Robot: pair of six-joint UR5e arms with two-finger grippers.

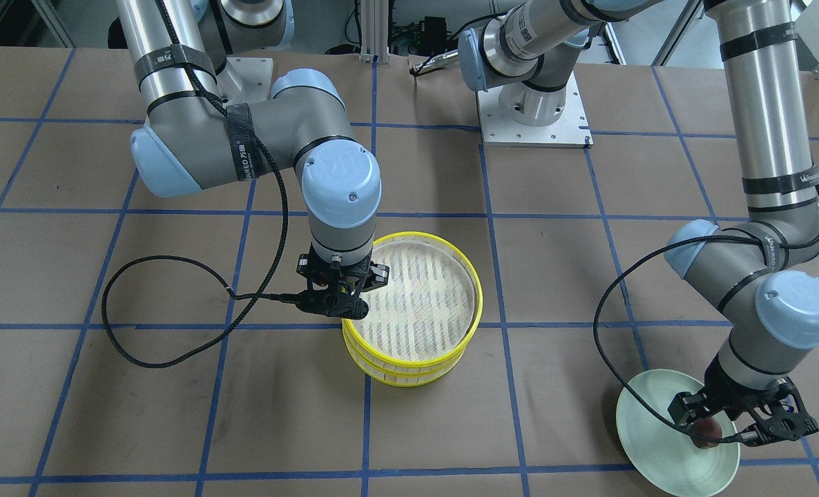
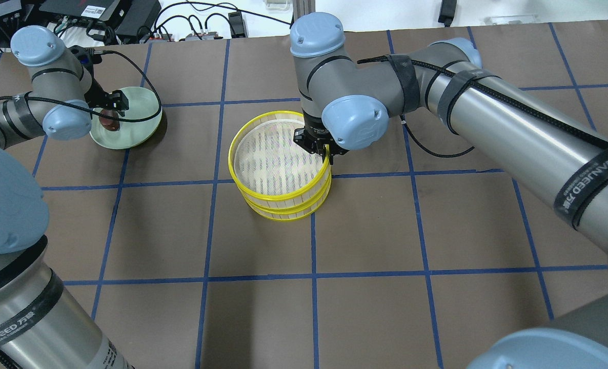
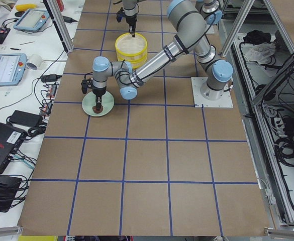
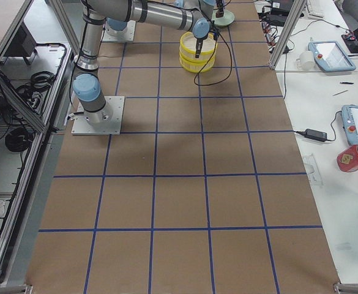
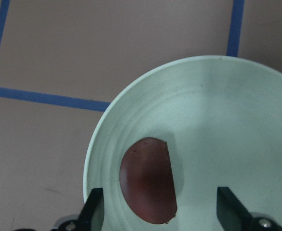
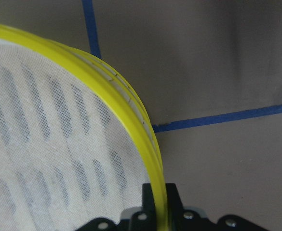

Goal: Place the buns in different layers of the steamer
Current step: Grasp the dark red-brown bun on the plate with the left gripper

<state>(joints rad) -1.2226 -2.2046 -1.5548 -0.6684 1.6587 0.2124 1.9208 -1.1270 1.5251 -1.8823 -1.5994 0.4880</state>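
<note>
My left gripper is going to place the dark reddish-brown bun in a steamer layer [image 1: 415, 298], so it needs to grab the bun by its rounded body [image 1: 705, 431] next.
Two yellow-rimmed steamer trays are stacked mid-table, the top tray [image 1: 475, 290] on the lower tray [image 1: 409, 376]. The top tray's mesh floor [image 2: 270, 159] holds nothing. My right gripper [image 1: 351, 314] is shut on the top tray's rim [image 6: 131, 113], one finger inside and one outside. The dark reddish-brown bun [image 5: 148, 185] lies on the mint-green plate [image 5: 218, 120]. My left gripper [image 1: 710, 431] is open and low over the plate, its fingers [image 5: 93, 209] on either side of the bun. The cream-yellow bun is out of view.
The plate [image 2: 140, 110] sits near the far left of the table in the overhead view, well apart from the steamer stack [image 2: 283, 205]. Black cables loop off both wrists over the brown, blue-gridded tabletop [image 1: 175, 414].
</note>
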